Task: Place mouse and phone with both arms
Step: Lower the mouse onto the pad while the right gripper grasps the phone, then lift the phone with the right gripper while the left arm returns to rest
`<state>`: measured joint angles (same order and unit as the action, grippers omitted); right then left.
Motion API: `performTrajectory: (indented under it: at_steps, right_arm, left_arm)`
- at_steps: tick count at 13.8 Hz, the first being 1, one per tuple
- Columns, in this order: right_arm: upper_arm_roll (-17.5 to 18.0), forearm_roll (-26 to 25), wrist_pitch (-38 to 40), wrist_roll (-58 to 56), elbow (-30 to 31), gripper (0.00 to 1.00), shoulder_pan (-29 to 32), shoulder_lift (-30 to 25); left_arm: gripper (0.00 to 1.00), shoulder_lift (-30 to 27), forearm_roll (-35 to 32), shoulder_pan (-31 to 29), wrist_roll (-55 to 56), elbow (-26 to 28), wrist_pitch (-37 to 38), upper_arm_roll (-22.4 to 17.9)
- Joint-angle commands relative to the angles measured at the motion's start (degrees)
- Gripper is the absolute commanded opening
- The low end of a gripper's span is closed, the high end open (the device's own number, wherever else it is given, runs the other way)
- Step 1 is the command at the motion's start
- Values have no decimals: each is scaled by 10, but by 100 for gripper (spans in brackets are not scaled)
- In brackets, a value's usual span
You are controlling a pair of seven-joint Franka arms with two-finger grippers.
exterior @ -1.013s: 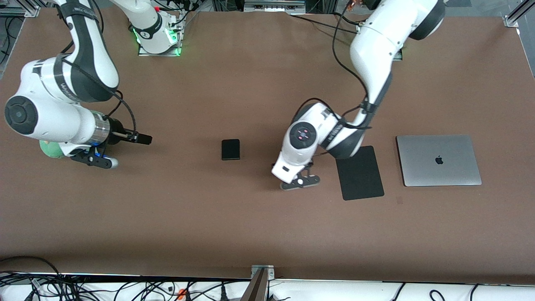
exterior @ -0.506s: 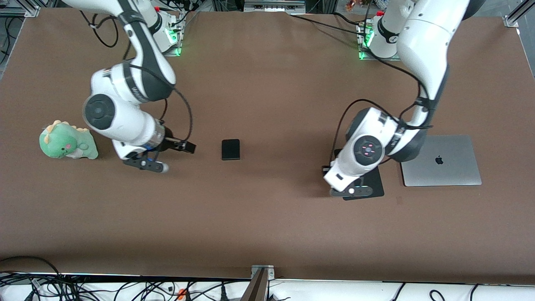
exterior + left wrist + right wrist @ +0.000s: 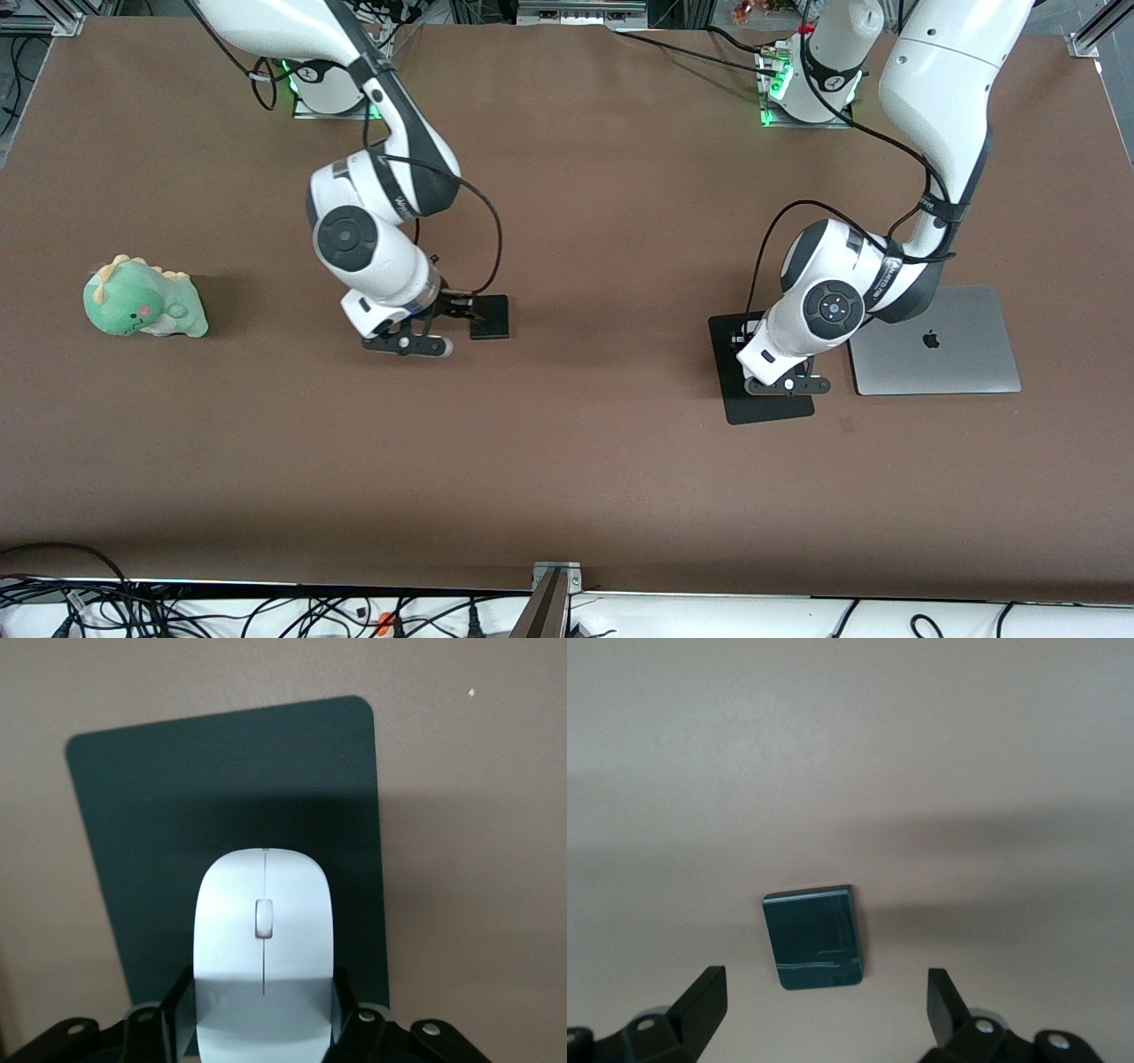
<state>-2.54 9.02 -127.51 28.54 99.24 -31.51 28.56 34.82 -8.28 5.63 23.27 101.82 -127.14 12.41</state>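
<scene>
I need to grab the black phone by its opposite side edges with my right gripper next, and then I should place the phone [image 3: 494, 319] beside the green dinosaur plush [image 3: 145, 299].
The white mouse [image 3: 263, 921] is clamped between the fingers of my left gripper [image 3: 261, 983], its front end reaching out over the black mouse pad [image 3: 221, 780]. From the front, the left gripper [image 3: 787, 385] hangs over that pad [image 3: 753, 406] and the hand hides the mouse. The black phone [image 3: 494, 319] lies flat on the brown table. My right gripper [image 3: 409, 344] is open just beside it, on the side of the right arm's end. In the right wrist view the phone [image 3: 813, 937] lies just ahead of the gap between the spread fingers of the right gripper [image 3: 824, 997].
A closed silver laptop [image 3: 930, 341] lies beside the mouse pad toward the left arm's end. A green dinosaur plush [image 3: 142, 301] sits near the right arm's end. The brown table [image 3: 567, 478] stretches bare toward the front camera.
Both arms swung toward the left arm's end. The right gripper left the plush and reached the phone. The left gripper carried the mouse from over bare table to over the mouse pad.
</scene>
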Motion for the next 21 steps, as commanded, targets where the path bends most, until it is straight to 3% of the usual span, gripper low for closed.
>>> performTrajectory:
  at_steps: [1, 2, 3, 4, 7, 11, 19, 20, 21]
  right_arm:
    - [-7, -15, -70, -1, 59, 100, -27, -9]
    - [-7, -21, -78, -2, 64, 100, -31, -3]
    - [-7, -36, -80, 1, 64, 100, -39, 4]
    - [-9, -54, -83, 3, 64, 100, -50, 13]
    - [-11, -71, -123, 7, 64, 100, -67, 44]
    - [-11, -103, -173, 7, 65, 100, -70, 77]
    - [-11, -101, -186, 34, 63, 100, -64, 93]
    - [-11, -100, -185, 39, 62, 94, -64, 94]
    - [-11, -100, -184, 44, 61, 81, -64, 93]
  left_arm:
    - [54, 13, -20, -7, 3, 7, -30, 1]
    - [69, 15, -20, -8, 0, 6, -30, -2]
    - [93, 15, -20, -12, -2, 4, -29, -1]
    - [100, 13, -20, -18, -3, 2, -28, -1]
    - [100, -2, -11, -31, 1, -21, -11, 0]
    - [100, -48, -11, -36, -3, -88, 112, 11]
    - [100, -264, 39, -75, -81, -88, 283, 22]
    - [100, -280, 50, -85, -90, -90, 299, 21]
    - [100, -290, 54, -91, -97, -91, 311, 21]
